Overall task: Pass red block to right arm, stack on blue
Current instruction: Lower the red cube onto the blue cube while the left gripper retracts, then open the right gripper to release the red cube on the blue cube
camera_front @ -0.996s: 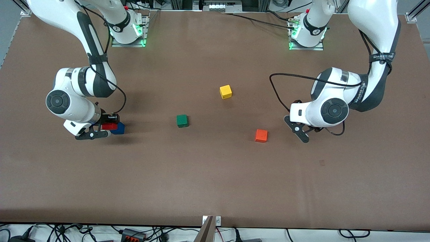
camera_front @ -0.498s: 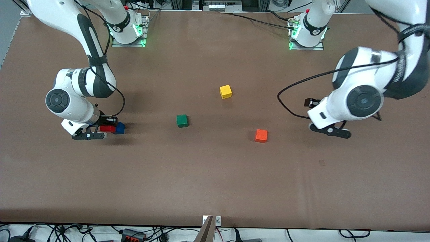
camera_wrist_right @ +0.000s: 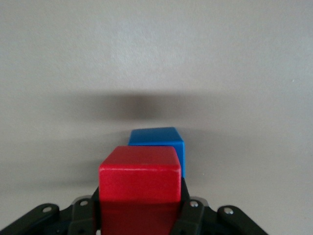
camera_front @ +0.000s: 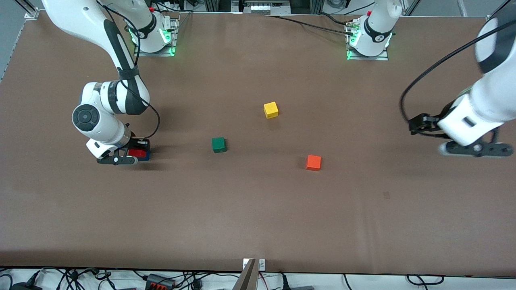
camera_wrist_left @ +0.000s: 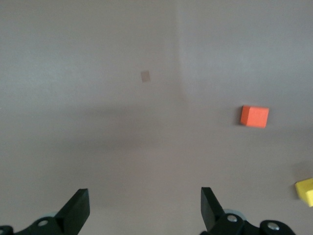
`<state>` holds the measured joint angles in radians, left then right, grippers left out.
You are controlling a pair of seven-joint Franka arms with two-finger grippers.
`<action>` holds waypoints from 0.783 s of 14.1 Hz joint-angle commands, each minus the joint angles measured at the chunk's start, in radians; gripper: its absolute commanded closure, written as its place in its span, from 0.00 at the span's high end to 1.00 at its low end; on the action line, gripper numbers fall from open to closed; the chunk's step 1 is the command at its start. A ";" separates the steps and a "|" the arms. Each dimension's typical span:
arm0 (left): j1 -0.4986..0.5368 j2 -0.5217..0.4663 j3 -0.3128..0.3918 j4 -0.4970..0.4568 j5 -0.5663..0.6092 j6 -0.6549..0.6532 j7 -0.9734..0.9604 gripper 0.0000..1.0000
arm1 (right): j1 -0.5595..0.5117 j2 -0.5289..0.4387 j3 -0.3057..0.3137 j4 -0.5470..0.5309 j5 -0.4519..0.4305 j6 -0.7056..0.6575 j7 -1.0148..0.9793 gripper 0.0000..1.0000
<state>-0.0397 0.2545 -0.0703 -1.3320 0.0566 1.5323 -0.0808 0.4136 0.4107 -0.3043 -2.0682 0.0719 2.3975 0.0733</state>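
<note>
The red block [camera_wrist_right: 140,183] is low against the blue cube [camera_wrist_right: 155,136] and would rest there, so the robot's right gripper will release the block.
My right gripper [camera_front: 131,152] is shut on the red block [camera_front: 137,153], near the right arm's end of the table. The red block covers most of the blue cube [camera_front: 148,155], which shows only as a sliver. In the right wrist view the red block [camera_wrist_right: 139,178] sits between the fingers [camera_wrist_right: 191,210], and the blue cube [camera_wrist_right: 159,142] lies on the table just past and below it. I cannot tell whether the two cubes touch. My left gripper [camera_front: 449,136] is open and empty above the left arm's end of the table; it also shows in the left wrist view [camera_wrist_left: 144,208].
A green cube [camera_front: 218,144] lies mid-table. A yellow cube [camera_front: 271,110] is farther from the front camera. An orange cube [camera_front: 313,162] lies nearer the left arm's end. The left wrist view shows the orange cube [camera_wrist_left: 254,116] and the yellow cube [camera_wrist_left: 305,191].
My right gripper has carried the red block toward the blue cube and now covers most of it. My left arm has swung away from the orange cube to its end of the table.
</note>
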 commanded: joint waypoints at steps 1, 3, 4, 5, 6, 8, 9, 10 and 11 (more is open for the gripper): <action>-0.037 -0.216 0.075 -0.283 -0.043 0.147 0.086 1.00 | 0.004 -0.024 -0.002 -0.027 -0.018 0.008 0.019 0.00; -0.025 -0.232 0.075 -0.308 -0.038 0.170 0.111 1.00 | 0.004 -0.035 -0.002 -0.023 -0.017 0.000 0.017 0.00; -0.017 -0.232 0.075 -0.309 -0.040 0.176 0.110 1.00 | 0.005 -0.036 -0.002 -0.023 -0.018 0.000 0.017 0.00; -0.017 -0.238 0.075 -0.314 -0.037 0.163 0.107 1.00 | 0.004 -0.035 -0.004 -0.018 -0.017 0.000 0.017 0.00; -0.017 -0.247 0.064 -0.314 -0.037 0.126 0.104 1.00 | 0.002 -0.036 -0.004 -0.015 -0.017 0.000 0.017 0.00; -0.017 -0.244 0.058 -0.297 -0.038 0.083 0.098 1.00 | -0.005 -0.033 -0.004 -0.015 -0.017 0.002 0.017 0.00; -0.017 -0.242 0.058 -0.291 -0.035 0.081 0.098 1.00 | -0.009 -0.030 -0.004 -0.015 -0.017 0.003 0.016 0.00; -0.019 -0.241 0.056 -0.285 -0.035 0.083 0.099 1.00 | -0.009 -0.029 -0.002 -0.015 -0.017 0.003 0.016 0.00; -0.019 -0.241 0.056 -0.285 -0.035 0.081 0.099 1.00 | -0.013 -0.027 -0.002 -0.015 -0.017 0.003 0.016 0.00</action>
<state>-0.0560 0.0321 -0.0141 -1.6143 0.0292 1.6293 0.0047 0.4079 0.3988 -0.3087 -2.0692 0.0718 2.3979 0.0740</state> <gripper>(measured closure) 0.000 0.445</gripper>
